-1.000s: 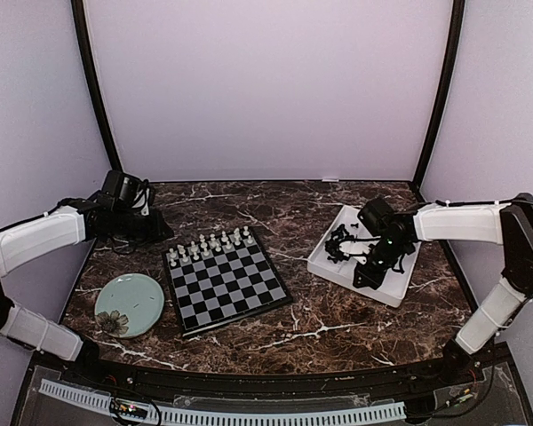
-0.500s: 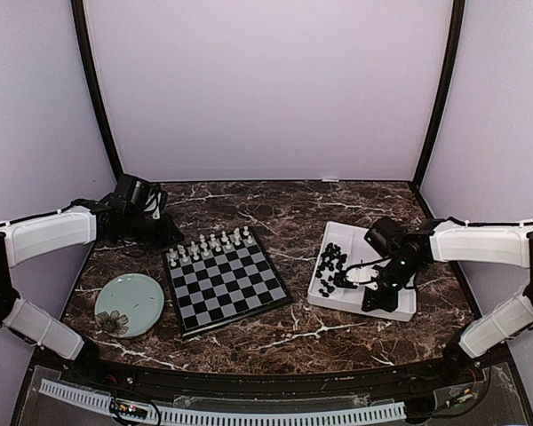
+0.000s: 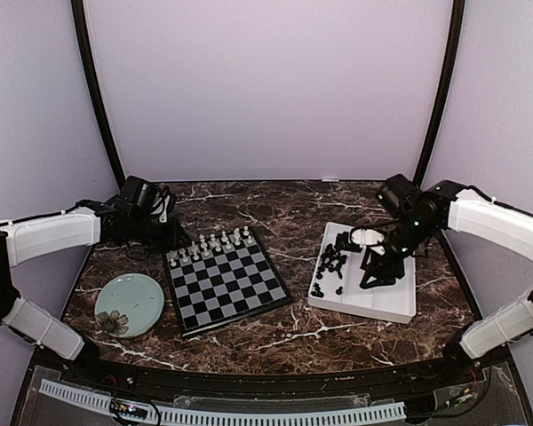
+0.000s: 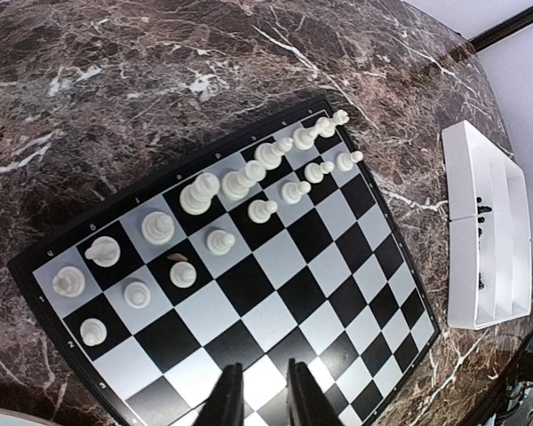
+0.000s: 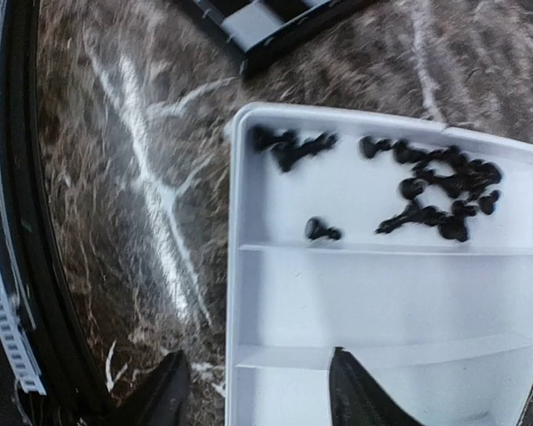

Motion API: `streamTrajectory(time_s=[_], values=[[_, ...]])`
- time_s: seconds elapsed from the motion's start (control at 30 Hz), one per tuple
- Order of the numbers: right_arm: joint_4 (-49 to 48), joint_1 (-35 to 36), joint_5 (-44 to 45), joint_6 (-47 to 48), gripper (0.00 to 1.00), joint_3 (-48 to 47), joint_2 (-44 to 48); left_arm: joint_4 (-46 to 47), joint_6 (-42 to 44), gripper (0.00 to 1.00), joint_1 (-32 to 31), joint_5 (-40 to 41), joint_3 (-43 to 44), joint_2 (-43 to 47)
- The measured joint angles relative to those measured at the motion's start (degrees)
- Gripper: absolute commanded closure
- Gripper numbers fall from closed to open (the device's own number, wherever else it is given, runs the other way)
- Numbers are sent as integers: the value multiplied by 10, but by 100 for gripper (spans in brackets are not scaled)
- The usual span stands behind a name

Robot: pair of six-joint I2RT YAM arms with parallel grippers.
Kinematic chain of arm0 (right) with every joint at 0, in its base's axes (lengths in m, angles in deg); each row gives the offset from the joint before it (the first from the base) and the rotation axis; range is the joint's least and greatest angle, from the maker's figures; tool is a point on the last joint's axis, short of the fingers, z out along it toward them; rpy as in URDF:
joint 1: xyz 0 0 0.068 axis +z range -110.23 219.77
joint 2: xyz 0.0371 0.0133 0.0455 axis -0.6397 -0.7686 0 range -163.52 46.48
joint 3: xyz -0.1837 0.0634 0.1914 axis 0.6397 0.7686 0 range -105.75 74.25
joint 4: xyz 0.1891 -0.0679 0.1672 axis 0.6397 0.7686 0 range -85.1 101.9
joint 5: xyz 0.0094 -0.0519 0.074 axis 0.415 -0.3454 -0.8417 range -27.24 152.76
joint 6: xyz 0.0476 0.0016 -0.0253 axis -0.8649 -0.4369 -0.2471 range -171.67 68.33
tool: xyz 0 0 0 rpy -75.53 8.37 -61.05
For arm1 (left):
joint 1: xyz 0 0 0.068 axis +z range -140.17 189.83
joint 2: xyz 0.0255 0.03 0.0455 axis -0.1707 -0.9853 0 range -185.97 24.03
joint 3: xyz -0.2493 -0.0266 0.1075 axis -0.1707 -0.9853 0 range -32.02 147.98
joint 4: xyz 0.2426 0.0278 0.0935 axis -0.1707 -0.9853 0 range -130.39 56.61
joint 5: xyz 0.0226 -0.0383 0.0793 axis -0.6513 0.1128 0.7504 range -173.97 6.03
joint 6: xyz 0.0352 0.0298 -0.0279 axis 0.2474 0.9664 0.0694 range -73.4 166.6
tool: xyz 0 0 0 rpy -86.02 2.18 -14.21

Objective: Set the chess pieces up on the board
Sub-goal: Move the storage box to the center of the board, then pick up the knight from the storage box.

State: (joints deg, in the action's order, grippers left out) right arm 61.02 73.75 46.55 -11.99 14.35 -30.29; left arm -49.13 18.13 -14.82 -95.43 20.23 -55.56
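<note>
Next, my right gripper grabs a black chess piece from the tray (image 3: 382, 302) by its head end, so its base stays free to stand on the board.
The board (image 3: 240, 288) lies left of centre, and white chess pieces (image 3: 210, 244) fill its two far rows. In the left wrist view those white pieces (image 4: 222, 200) stand in two rows on the board (image 4: 284, 302). My left gripper (image 3: 176, 240) hovers at the board's far left corner. Its jaws (image 4: 265, 401) are open a narrow gap with nothing between them. Black chess pieces (image 3: 330, 264) lie heaped at the left end of the white tray (image 3: 382, 302). My right gripper (image 3: 377, 269) hangs over the tray, wide open and empty (image 5: 262, 399), straddling the tray's wall (image 5: 235, 293).
A round pale-green plate (image 3: 129, 304) sits left of the board near the front. In the right wrist view the black pieces (image 5: 435, 191) lie in the tray's far compartment, with one apart (image 5: 320, 231). The other compartments are bare. Dark marble table (image 3: 293, 213) all around.
My right gripper has opened and lifted off the tray after shifting it nearer. The black pieces are still at the tray's left end. My left gripper has crept right to the board and opened slightly.
</note>
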Motion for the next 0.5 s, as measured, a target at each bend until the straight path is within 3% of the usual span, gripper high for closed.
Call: streamTrajectory(time_s=[0.1,0.17,0.3,0.5], values=[[2,-45,-10,-4,2,-77,-36,5,12,73,-19,-3,0,5],[-14,-71,-5,-11,10,-116,-84,8,19,72,-32,-6,0,14],[-40,-102,12,-24,37,-162,-187,9,29,72,-51,-9,0,38],[-42,-114,39,-25,46,-228,-300,7,35,74,-65,-6,0,67]])
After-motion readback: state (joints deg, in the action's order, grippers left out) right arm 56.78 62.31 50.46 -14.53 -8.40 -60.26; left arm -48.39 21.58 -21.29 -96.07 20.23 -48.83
